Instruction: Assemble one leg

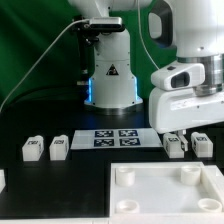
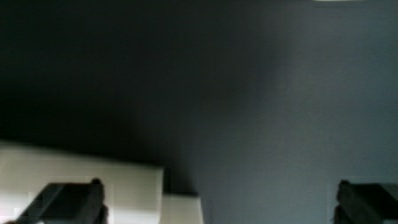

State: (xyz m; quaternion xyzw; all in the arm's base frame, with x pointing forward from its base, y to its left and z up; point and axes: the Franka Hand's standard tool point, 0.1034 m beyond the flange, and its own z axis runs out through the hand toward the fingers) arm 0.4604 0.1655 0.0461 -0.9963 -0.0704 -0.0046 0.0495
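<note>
Next, my gripper grabs the white leg by its square tagged body [image 1: 202, 147] to fit it into the white panel's corner hole.
Four small white legs with black-and-white tags lie on the dark table in the exterior view. Two are at its left [image 1: 32, 149] [image 1: 59, 148] and two at its right [image 1: 175, 146] [image 1: 203, 144]. My gripper [image 1: 186, 131] hangs just above and behind the right pair, its white hand over them. In the wrist view the gripper [image 2: 222, 205] is open, with dark fingertips [image 2: 71, 202] far apart and nothing between them. A blurred white surface [image 2: 98, 170] lies beside one fingertip; I cannot tell which part it is.
The large white square panel [image 1: 150, 200] with round corner holes lies at the front. The marker board [image 1: 115, 137] lies in the middle, before the robot base [image 1: 108, 75]. A white piece [image 1: 2, 180] shows at the exterior view's left edge.
</note>
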